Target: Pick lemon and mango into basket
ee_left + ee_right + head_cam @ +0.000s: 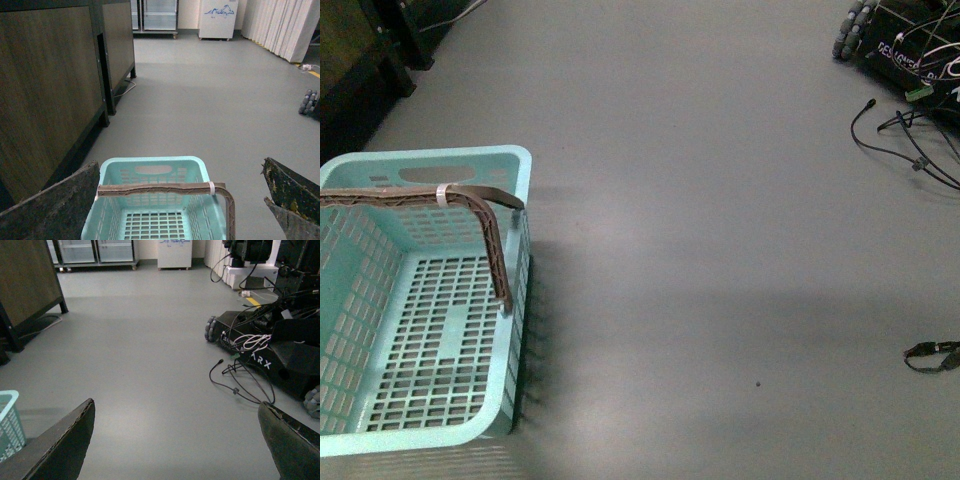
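Next, my left gripper grabs the aqua basket by the narrow brown handle raised across its top, since the basket's body spreads too wide for my fingers.
The aqua basket (380,415) sits on the grey floor at the left of the front view, with its brown ribbed handle (470,198) raised across the top; nothing lies inside it. In the left wrist view the basket (150,165) lies below my left gripper (182,195), which is open and holds nothing. My right gripper (177,432) is open over bare floor, with the basket's corner (9,420) at the edge of that view. The lemon and the mango are out of view. Neither arm shows in the front view.
Another black wheeled robot base (270,355) with loose cables (235,382) stands on the right. Cables (910,150) and a small connector (932,355) lie on the floor at right. Dark wooden cabinets (50,90) stand left of the basket. Fridges (155,15) line the far wall.
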You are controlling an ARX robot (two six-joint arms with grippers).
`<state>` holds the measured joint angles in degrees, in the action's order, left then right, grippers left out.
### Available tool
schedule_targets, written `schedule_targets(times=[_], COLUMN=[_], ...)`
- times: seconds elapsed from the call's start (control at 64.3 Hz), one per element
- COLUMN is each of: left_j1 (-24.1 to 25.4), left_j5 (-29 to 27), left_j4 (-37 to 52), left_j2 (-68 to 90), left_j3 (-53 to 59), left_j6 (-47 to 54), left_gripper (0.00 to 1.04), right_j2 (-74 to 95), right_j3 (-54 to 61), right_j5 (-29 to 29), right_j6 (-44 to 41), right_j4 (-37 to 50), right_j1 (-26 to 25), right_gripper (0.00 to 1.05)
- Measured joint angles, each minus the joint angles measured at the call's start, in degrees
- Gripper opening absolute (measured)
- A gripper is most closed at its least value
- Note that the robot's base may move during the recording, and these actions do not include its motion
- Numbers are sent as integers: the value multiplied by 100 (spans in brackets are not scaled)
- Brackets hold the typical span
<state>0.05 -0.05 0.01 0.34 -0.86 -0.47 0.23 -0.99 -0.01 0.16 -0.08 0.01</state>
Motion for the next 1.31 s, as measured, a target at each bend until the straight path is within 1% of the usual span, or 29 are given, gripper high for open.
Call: schedule_targets(times=[0.747,0.778,0.809,0.825,0.856,0.871,0.903,0.965,1.058,1.089,1.12,1.136,1.183,1.214,1.245,1.276,1.307], left_j1=[0,-46,-216,-245,-229,-166,-59,190,450,555,686,787,986,1193,1349,1585,1786], left_j5=[0,-118,-769,-916,-1292,-1377,-1438,-1523,-1556,-1462,-1211,-960,-522,-11,269,811,1080], left_j4=[0,-181,-1145,-1392,-2269,-2605,-2955,-3110,-2844,-2632,-2544,-2496,-2455,-2396,-2264,-2000,-1812], left_j2=[0,109,610,796,1561,1908,2326,2887,3252,3364,3475,3550,3709,3886,4009,4205,4387], left_j3=[-2,-59,-472,-603,-1073,-1255,-1432,-1497,-1497,-1497,-1517,-1530,-1587,-1681,-1733,-1818,-1880], left_j6=[0,-107,-601,-815,-1427,-1705,-2020,-2509,-2618,-2618,-2638,-2651,-2767,-3025,-3161,-3359,-3484], left_gripper=[98,98,98,98,98,98,98,98,98,98,98,98,98,98,98,98,98], right_j2=[0,0,0,0,-2,-2,0,-2,-2,-2,-2,-2,0,-2,-2,-2,-2], right_j3=[0,0,0,0,0,0,0,0,0,0,0,0,0,0,0,0,0], right_j5=[0,0,2,4,-7,-11,-9,4,2,2,4,4,2,4,2,2,2], right_j6=[0,-2,0,0,0,0,0,0,0,0,0,0,-2,0,0,-2,-2], right_j4=[0,0,0,0,0,0,0,0,0,0,0,0,0,0,0,0,0], right_j1=[0,0,0,0,0,0,0,0,0,0,0,0,0,0,0,0,0], right_gripper=[96,96,96,96,96,96,96,96,96,96,96,96,96,96,96,96,96])
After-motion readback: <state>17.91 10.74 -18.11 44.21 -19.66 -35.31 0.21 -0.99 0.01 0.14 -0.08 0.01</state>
